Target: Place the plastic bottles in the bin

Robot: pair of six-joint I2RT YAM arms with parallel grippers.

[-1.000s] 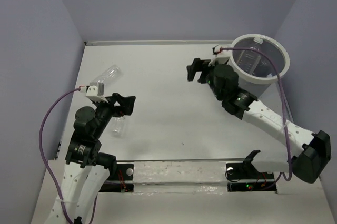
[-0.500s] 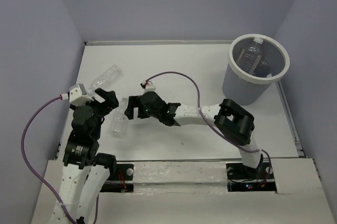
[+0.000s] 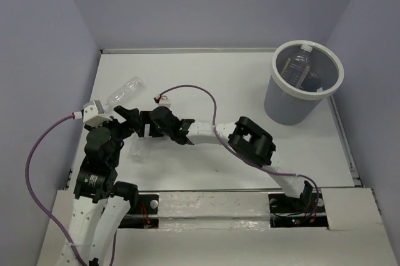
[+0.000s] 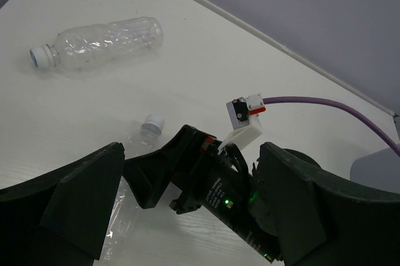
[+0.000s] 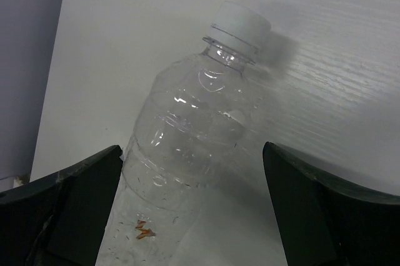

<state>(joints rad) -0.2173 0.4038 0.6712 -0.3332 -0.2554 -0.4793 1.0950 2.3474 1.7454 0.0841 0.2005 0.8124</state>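
Observation:
The body of the clear bottle lies lengthwise between both my fingers. My right gripper needs to close on the bottle, as closing now would hold it.
A clear, unlabelled bottle (image 5: pixel 187 135) with a white cap lies on the table between the wide-open fingers of my right gripper (image 5: pixel 192 150), untouched. In the top view this bottle (image 3: pixel 137 148) lies by the left arm, with the right gripper (image 3: pixel 145 127) stretched across to it. My left gripper (image 3: pixel 129 118) is open and empty just left of it. Its wrist view looks down on the right gripper's body (image 4: pixel 215 182) and the bottle's cap (image 4: pixel 152 123). A second clear bottle (image 3: pixel 125 91) lies further back (image 4: pixel 94 41). The bin (image 3: pixel 284 107) at the far right holds clear bottles (image 3: pixel 299 64).
Grey-lavender walls close off the table on the left, back and right. A purple cable (image 3: pixel 194 94) loops over the table from the right wrist. Another purple cable (image 3: pixel 37 153) hangs off the left arm by the left wall.
The right arm has swung from the bin across the table to the left, and its open gripper now straddles the near bottle. The left gripper has shifted slightly left and back.

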